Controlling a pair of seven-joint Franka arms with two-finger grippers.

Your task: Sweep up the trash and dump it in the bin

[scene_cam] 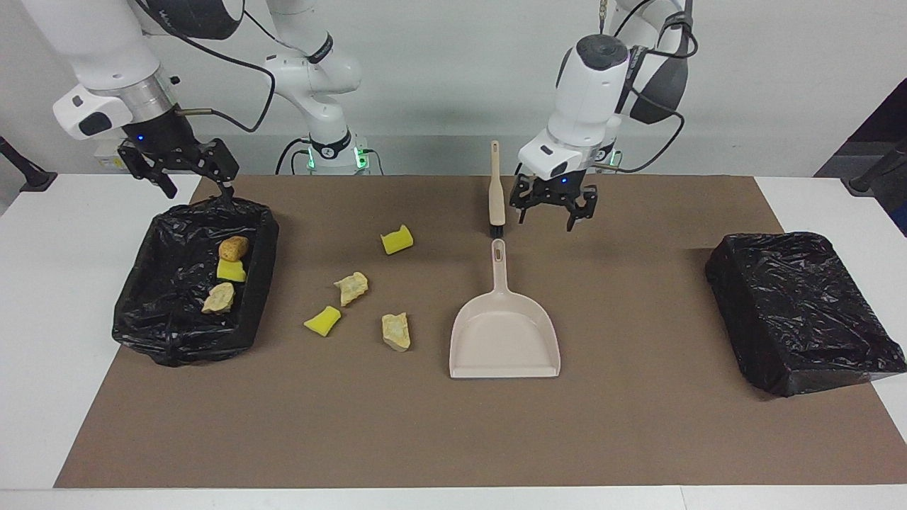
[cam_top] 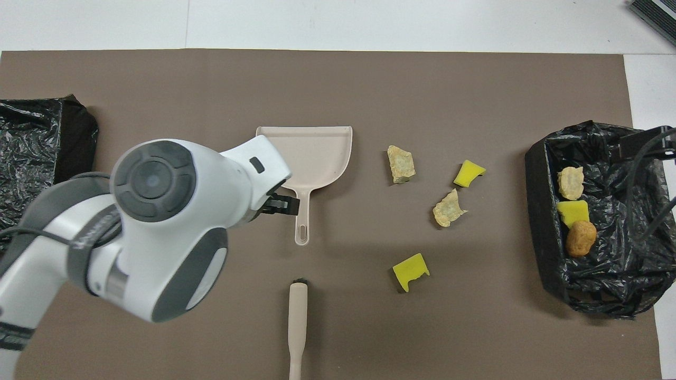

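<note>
My left gripper is to grab the dustpan by its narrow handle (cam_top: 302, 218) next, because the dustpan's flat scoop is far wider than my fingers.
Four pieces of trash lie on the brown mat: a yellow wedge (scene_cam: 397, 239) (cam_top: 410, 271), a beige lump (scene_cam: 351, 287) (cam_top: 448, 208), a second yellow wedge (scene_cam: 322, 320) (cam_top: 469, 173) and a second beige lump (scene_cam: 396, 331) (cam_top: 401, 164). The bag-lined bin (scene_cam: 263, 262) (cam_top: 538, 211) at the right arm's end holds a brown oval lump (scene_cam: 233, 248), a yellow wedge (scene_cam: 231, 270) and a beige lump (scene_cam: 218, 297). My right gripper (scene_cam: 198, 188) hangs open high over the bin. My left gripper (scene_cam: 551, 219) hangs open and empty beside the brush (scene_cam: 497, 191) (cam_top: 297, 327), above the mat near the dustpan's (scene_cam: 504, 340) (cam_top: 311, 153) handle.
A second black bag-covered box (scene_cam: 801, 312) (cam_top: 37, 137) sits at the left arm's end of the mat. The brush lies in line with the dustpan handle, nearer to the robots. White table shows around the mat.
</note>
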